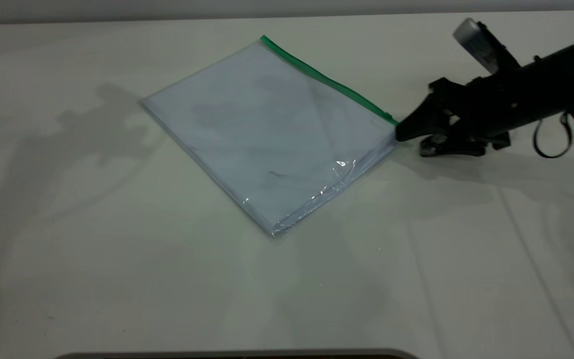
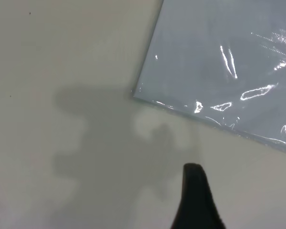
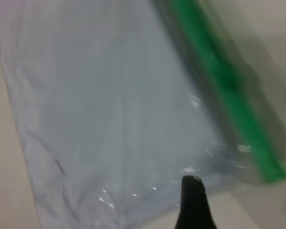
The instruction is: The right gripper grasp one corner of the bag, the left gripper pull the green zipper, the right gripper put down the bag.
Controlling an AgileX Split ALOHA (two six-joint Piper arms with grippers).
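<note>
My right gripper grabs the bag by its corner at the zipper's end [image 1: 389,131] next, since the green zipper [image 1: 327,80] stays free to pull.
The bag [image 1: 267,129] lies flat on the white table, a clear pouch with pale bluish sheets inside. The green zipper [image 1: 327,80] runs along its far right long edge; I cannot make out the slider tab. My right gripper [image 1: 409,139] is low over the table at the bag's right corner, where the green strip ends. Its jaws stand apart, the upper tip touching or just short of that corner. The right wrist view shows the bag [image 3: 109,105] and the zipper [image 3: 219,76] just ahead. My left gripper [image 2: 195,195] is over bare table beside another bag corner [image 2: 138,95], out of the exterior view.
The table [image 1: 117,274] is white, with arm shadows on its left part. A black cable loop [image 1: 551,139] hangs under the right arm. A dark rim [image 1: 237,355] shows at the near edge.
</note>
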